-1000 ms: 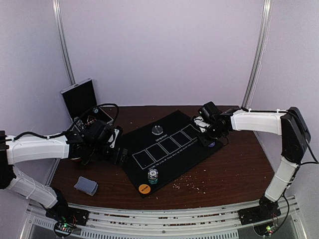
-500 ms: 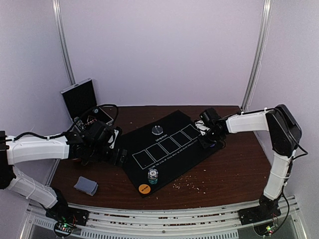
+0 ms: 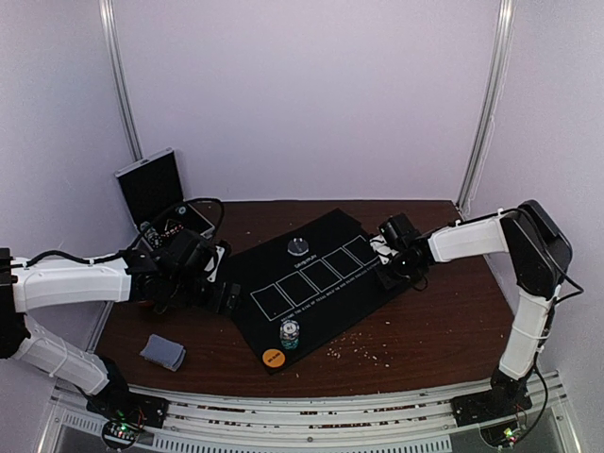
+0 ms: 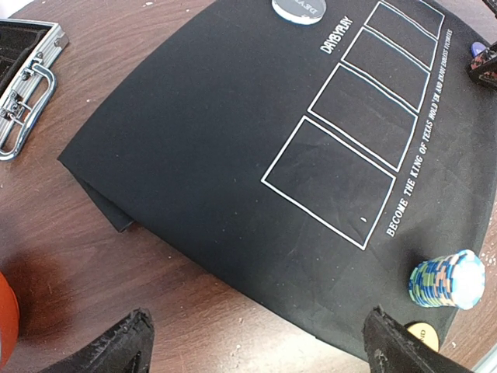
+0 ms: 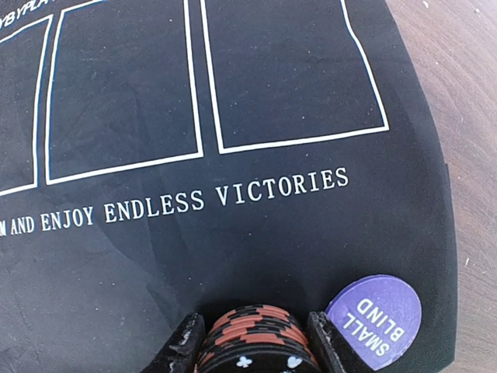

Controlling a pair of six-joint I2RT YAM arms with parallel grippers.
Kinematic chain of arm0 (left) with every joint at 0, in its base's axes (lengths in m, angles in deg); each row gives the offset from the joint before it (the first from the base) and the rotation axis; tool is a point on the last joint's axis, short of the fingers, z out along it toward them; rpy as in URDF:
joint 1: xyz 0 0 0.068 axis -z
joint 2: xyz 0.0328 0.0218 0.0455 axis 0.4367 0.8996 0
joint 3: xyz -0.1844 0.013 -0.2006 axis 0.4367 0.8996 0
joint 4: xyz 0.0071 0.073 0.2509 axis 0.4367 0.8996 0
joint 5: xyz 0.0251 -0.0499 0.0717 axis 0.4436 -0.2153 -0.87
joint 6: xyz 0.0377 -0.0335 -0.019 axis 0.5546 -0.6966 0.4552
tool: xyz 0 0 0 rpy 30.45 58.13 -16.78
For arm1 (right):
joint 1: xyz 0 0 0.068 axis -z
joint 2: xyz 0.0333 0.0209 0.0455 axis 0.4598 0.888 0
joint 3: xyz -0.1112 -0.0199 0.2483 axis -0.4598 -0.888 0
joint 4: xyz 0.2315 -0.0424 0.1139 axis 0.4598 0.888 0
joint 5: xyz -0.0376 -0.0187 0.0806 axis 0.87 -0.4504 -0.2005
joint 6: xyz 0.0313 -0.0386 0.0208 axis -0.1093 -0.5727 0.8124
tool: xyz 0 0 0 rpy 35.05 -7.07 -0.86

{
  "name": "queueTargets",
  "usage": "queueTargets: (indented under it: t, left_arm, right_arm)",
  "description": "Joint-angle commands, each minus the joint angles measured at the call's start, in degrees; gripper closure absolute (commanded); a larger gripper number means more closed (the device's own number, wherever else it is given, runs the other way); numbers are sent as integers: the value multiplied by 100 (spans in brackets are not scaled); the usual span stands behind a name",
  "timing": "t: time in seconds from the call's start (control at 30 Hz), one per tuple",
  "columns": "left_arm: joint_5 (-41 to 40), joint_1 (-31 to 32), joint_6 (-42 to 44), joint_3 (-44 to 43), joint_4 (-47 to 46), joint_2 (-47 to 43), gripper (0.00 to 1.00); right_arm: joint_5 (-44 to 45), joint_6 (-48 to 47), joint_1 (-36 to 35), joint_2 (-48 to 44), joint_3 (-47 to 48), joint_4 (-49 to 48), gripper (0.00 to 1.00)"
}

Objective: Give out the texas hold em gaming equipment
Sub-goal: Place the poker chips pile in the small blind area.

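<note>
My right gripper should open: the red-and-black chip stack is low over flat mat beside the purple disc (image 5: 375,313) and would stay upright.
My right gripper (image 3: 393,268) is shut on a short stack of red-and-black poker chips (image 5: 253,342), held low over the right corner of the black mat (image 3: 321,283), just left of the purple "SMALL BLIND" disc (image 5: 375,313). My left gripper (image 4: 255,348) is open and empty above the table at the mat's left edge; it also shows in the top view (image 3: 213,285). A blue-green-white chip stack (image 3: 290,334) and an orange disc (image 3: 273,358) sit at the mat's near corner. A clear disc (image 3: 299,247) lies at its far edge. A grey-blue card deck (image 3: 162,352) lies near left.
The silver metal case (image 3: 151,184) stands open at the back left; its latch side shows in the left wrist view (image 4: 27,58). A red-orange rim (image 4: 4,315) shows beside my left gripper. Crumbs are scattered on the brown table (image 3: 444,330) right of the mat.
My right gripper has come down and slightly towards the near side onto the mat's right corner, its arm folding lower. The left arm has not moved.
</note>
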Motion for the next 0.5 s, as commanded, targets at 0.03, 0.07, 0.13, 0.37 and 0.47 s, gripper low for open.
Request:
queueTargets:
  t: [0.03,0.07,0.13,0.37,0.47]
  left_arm:
    - [-94,-37,77,-18,-52,-63,3]
    - [-94,-37,76,-18,-54,-68,3]
    - [-94,-37,81,-18,-53,-69,3]
    - [-96,-37,122,-35,-43,-63,3]
    - [-107,-36,118,-36,-43,-95,3]
  right_arm:
    - [196,95,-47,68,-155,-2,100]
    - [208,93,-48,52,-186,-2,96]
    - [213,70,-48,32,-251,3,83]
    - [222,62,-47,196,-187,100,61]
    - [239,62,-48,179,-142,121,55]
